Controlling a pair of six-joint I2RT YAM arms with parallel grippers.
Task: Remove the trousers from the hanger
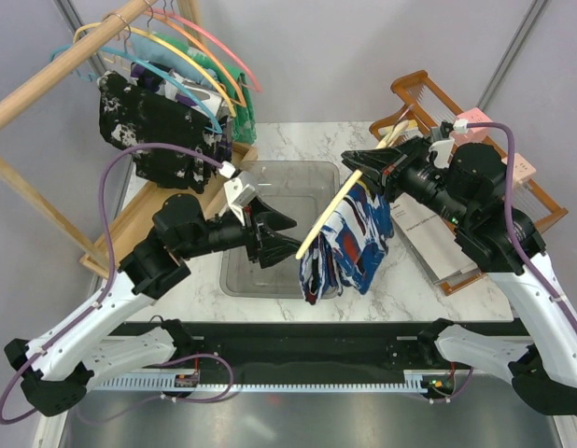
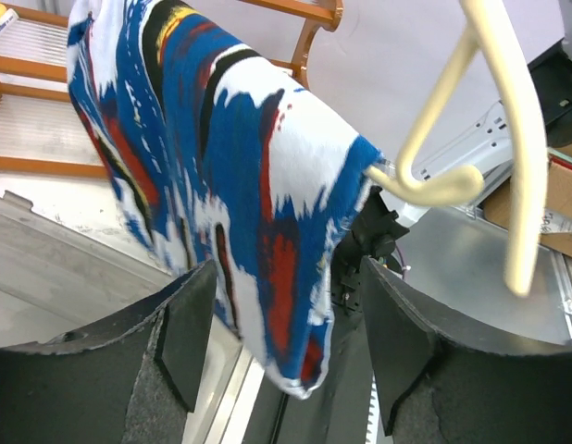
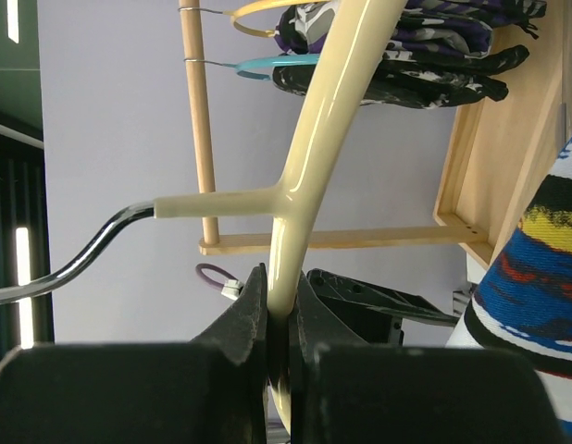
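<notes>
The trousers need to come off the hanger, so my left gripper needs to grab their hanging cloth next, near the hanger's curved end (image 1: 315,269) (image 2: 292,289). The hanger should stay outside the fingers of my left gripper.
The blue, white, red and black printed trousers (image 1: 349,245) hang over the cream hanger (image 1: 340,203), held in the air above the table. My right gripper (image 1: 368,161) is shut on the hanger's upper arm (image 3: 300,185) near its metal hook (image 3: 73,254). My left gripper (image 1: 287,245) is open at the hanger's lower end; the trousers' lower edge (image 2: 277,305) hangs between its fingers (image 2: 189,328) without being pinched. The hanger's curved end (image 2: 434,180) shows beside the cloth.
A clear plastic bin (image 1: 279,187) stands under the left gripper. A wooden rack (image 1: 46,84) at the back left carries coloured hangers and a black speckled garment (image 1: 158,126). A wooden tray rack (image 1: 475,224) with papers lies at the right.
</notes>
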